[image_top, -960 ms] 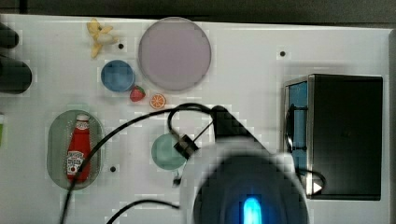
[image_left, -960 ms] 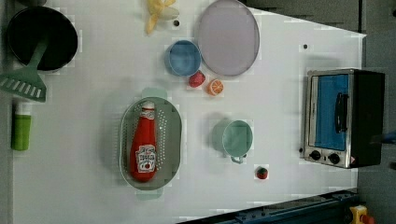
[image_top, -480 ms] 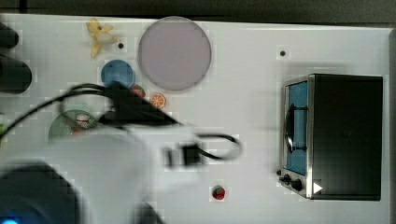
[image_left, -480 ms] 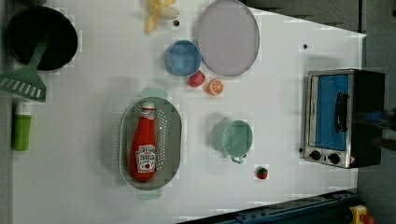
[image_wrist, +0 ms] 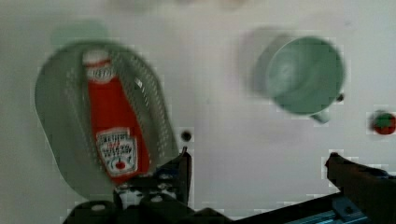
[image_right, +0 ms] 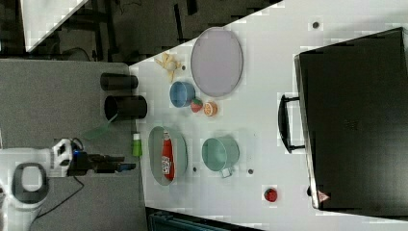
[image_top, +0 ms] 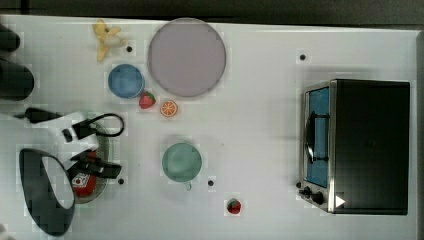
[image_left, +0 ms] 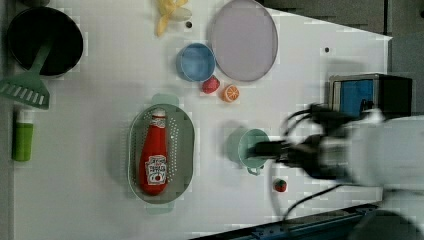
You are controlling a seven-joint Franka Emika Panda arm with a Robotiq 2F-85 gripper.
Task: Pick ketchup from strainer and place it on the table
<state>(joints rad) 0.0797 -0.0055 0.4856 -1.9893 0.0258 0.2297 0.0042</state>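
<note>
The ketchup needs to come out of the strainer (image_left: 182, 150) and go on the tabletop. My gripper should first grip it by its labelled body (image_left: 155, 168).
The red ketchup (image_left: 154, 156) lies lengthwise in the pale green strainer (image_left: 182, 150), cap toward the left view's top. The wrist view has the ketchup (image_wrist: 114, 126) in the strainer (image_wrist: 58, 112) ahead of my fingertips (image_wrist: 183, 167). My gripper (image_wrist: 261, 170) is open, high above the white table (image_top: 260, 125), and holds nothing. In the top view the gripper (image_top: 100, 169) and arm cover most of the strainer (image_top: 103, 150), leaving one end of the ketchup (image_top: 82, 183) in sight. In the left view the gripper (image_left: 262, 150) overlaps the teal cup. In the right view the gripper (image_right: 118, 167) hangs left of the strainer (image_right: 156, 154).
A teal cup (image_top: 182, 162) stands right of the strainer in the top view, a strawberry (image_top: 233, 205) below it. Blue bowl (image_top: 125, 81), purple plate (image_top: 186, 57), orange slice (image_top: 169, 108) and banana (image_top: 106, 39) lie beyond. A toaster oven (image_top: 367, 145) fills the top view's right. A black pot (image_left: 42, 40) and green spatula (image_left: 27, 90) stand in the left view's upper left.
In the top view the arm swept from the lower right across to the left, over the strainer. It entered the left view from the right. The ketchup stayed put.
</note>
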